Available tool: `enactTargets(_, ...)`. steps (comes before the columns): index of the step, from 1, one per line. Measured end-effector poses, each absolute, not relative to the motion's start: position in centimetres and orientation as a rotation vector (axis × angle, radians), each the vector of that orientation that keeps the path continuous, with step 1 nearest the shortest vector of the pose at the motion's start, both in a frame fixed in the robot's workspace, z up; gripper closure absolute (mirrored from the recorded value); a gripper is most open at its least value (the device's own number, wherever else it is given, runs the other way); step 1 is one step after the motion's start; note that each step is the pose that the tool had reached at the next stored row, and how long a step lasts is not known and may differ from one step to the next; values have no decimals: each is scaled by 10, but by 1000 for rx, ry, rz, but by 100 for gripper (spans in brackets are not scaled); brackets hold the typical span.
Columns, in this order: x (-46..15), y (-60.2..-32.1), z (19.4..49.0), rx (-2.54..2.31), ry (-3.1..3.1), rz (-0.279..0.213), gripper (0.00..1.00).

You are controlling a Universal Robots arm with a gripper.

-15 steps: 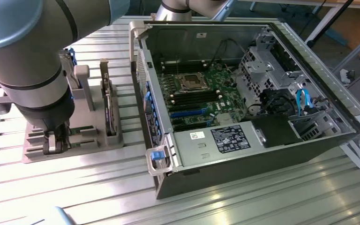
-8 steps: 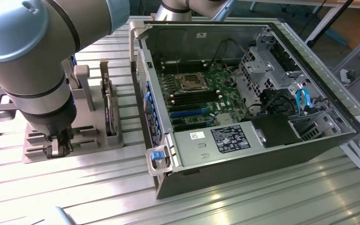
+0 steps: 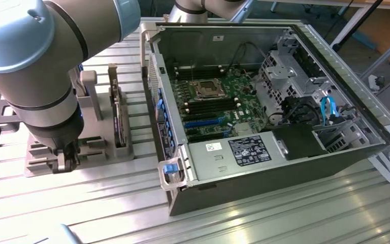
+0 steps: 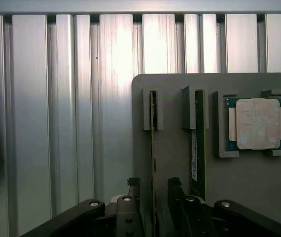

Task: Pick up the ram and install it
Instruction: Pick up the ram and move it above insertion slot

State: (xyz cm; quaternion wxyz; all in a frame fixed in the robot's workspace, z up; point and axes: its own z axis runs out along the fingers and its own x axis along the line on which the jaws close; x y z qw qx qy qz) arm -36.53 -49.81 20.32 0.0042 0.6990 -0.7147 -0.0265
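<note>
I should next grab the first ram stick by its bare middle part (image 4: 154, 197) with my gripper, because the sides of the holder's slot hug the ram stick's end.
Two thin green ram sticks stand on edge in slots of a grey holder (image 4: 175, 143). My gripper (image 4: 154, 191) is open, with one finger (image 4: 133, 193) on each side of the first ram stick (image 4: 153, 143); a gap shows on both sides of it. The second ram stick (image 4: 197, 143) stands one slot over, outside the fingers. In the exterior view my gripper (image 3: 63, 160) is down at the holder (image 3: 103, 152), at that view's left. The open computer case (image 3: 263, 101) lies to the exterior view's right, its motherboard (image 3: 212, 107) showing dark memory slots.
A square silver processor (image 4: 256, 123) rests in a pocket of the holder beyond the second stick. A wider green card (image 3: 117, 114) stands upright in the holder. The ribbed aluminium table (image 4: 71, 108) surrounds the holder. The case's metal wall (image 3: 156, 101) rises between holder and motherboard.
</note>
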Motion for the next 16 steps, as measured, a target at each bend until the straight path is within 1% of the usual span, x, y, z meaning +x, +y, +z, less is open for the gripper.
enactTargets(1, -365, -498, 203, 2190, -2239, -83, 65)
enactTargets(2, -365, -498, 203, 2190, -2239, -83, 72)
enactTargets(3, -365, -498, 203, 2190, -2239, -83, 72)
enactTargets(5, -365, -498, 203, 2191, -2239, -83, 84)
enactTargets(6, -365, -498, 203, 2191, -2239, -83, 86)
enactTargets(14, -365, -498, 204, 2193, -2239, -87, 86)
enactTargets(16, -365, -498, 208, 2194, -2240, -89, 86)
